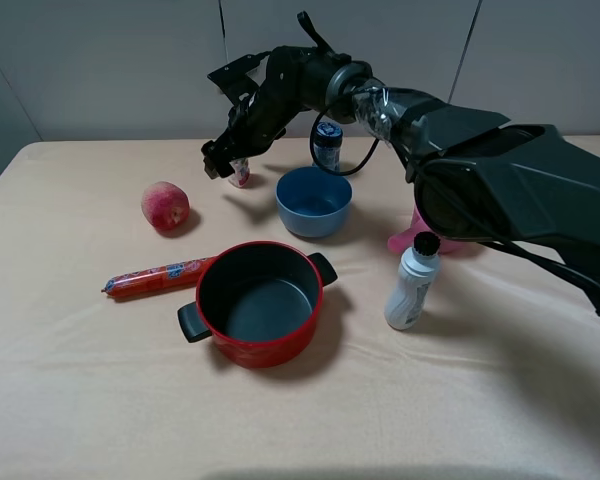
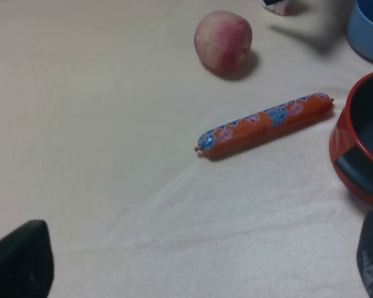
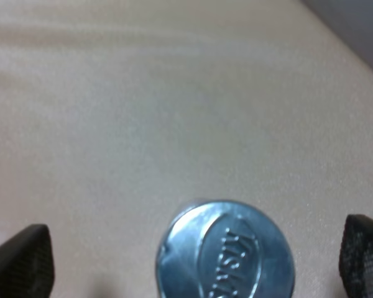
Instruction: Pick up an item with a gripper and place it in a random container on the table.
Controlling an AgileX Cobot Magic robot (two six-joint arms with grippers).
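Note:
The silvery cap sits between the open fingers in the right wrist view, so it is time to close my right gripper. Closing now would catch the cap.
The item, a small clear bottle (image 1: 240,176) with a pink-red-white label, stands at the back of the table (image 1: 80,400), left of the blue bowl. My right gripper (image 1: 223,155) hangs right over it, reaching across from the right. In the right wrist view its silvery cap (image 3: 225,251) lies between the two wide-apart fingertips (image 3: 18,261) of the open right gripper (image 3: 189,264), neither touching it. The container, a pink saucepan (image 1: 402,238), is mostly hidden behind the right arm. My left gripper (image 2: 196,273) stands open and empty over bare cloth.
A blue bowl (image 1: 313,202) sits mid-back with a dark jar (image 1: 327,145) behind it. A red two-handled pot (image 1: 260,300) stands in the middle, a sausage (image 1: 160,277) and a peach (image 1: 165,206) to its left, and a white bottle (image 1: 412,287) to its right.

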